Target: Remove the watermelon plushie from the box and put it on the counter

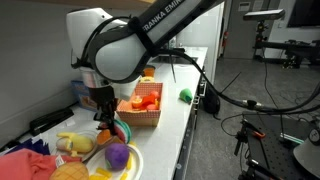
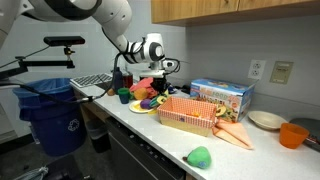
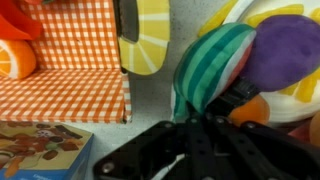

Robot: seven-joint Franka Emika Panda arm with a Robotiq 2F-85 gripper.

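Observation:
The watermelon plushie [image 1: 120, 131] is low over the counter, between the box and the plate. It is time to open my gripper now, as the plushie would land on the counter.
My gripper [image 3: 195, 118] is shut on the watermelon plushie [image 3: 212, 62], whose dark green striped rim faces the wrist camera. In an exterior view the gripper [image 1: 107, 120] holds the plushie [image 1: 120, 131] low over the counter [image 1: 170, 130], outside the orange chequered box [image 1: 141, 106] on its near side and by a white plate [image 1: 131, 163]. The box also shows in the wrist view [image 3: 70, 90] to the left, with an orange slice toy [image 3: 14, 55] inside. In the other exterior view the gripper [image 2: 134, 84] is beyond the box [image 2: 188, 112].
The white plate holds a purple toy [image 3: 282, 48] and other plush food. A small green toy [image 2: 200, 157] lies on the counter. A blue printed carton [image 2: 222, 95], a plate [image 2: 266, 120] and an orange cup [image 2: 292, 135] stand by the wall. A blue bin [image 2: 50, 110] stands beside the counter.

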